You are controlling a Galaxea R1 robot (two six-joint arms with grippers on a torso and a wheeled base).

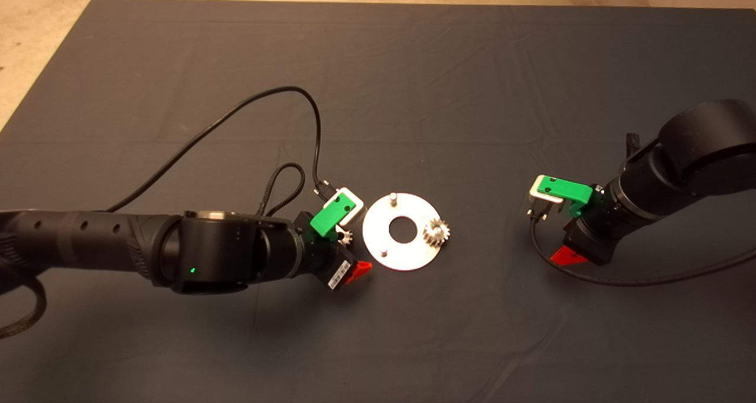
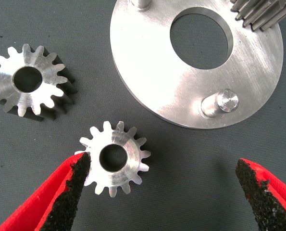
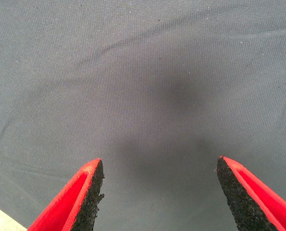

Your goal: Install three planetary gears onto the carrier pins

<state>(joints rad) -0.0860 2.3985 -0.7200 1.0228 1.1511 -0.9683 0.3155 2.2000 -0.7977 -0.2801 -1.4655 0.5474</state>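
My left gripper grips its toothed rim [image 2: 142, 155] next, so the second gear's bore [image 2: 113, 158] stays free for a bare carrier pin.
A flat silver disc [image 1: 401, 255] lies mid-mat with one planetary gear [image 1: 436, 233] seated on its right-hand pin. Two carrier pins [image 1: 392, 198] [image 1: 383, 252] stand bare. My left gripper [image 1: 349, 254] hovers low just left of the disc, open. In the left wrist view a loose gear [image 2: 115, 158] lies flat on the mat between the open fingers [image 2: 75, 187], close against one pad. A second loose gear [image 2: 30, 82] rests beside it, and the disc [image 2: 181, 82] with a bare pin [image 2: 220, 102] lies beyond. My right gripper [image 1: 564, 246] hangs open to the disc's right over bare mat [image 3: 157, 96].
A black cable [image 1: 248, 104] loops from the left wrist across the mat behind the arm. Another cable [image 1: 620, 279] trails from the right wrist. The mat's edge and pale floor [image 1: 35, 31] show at the far left.
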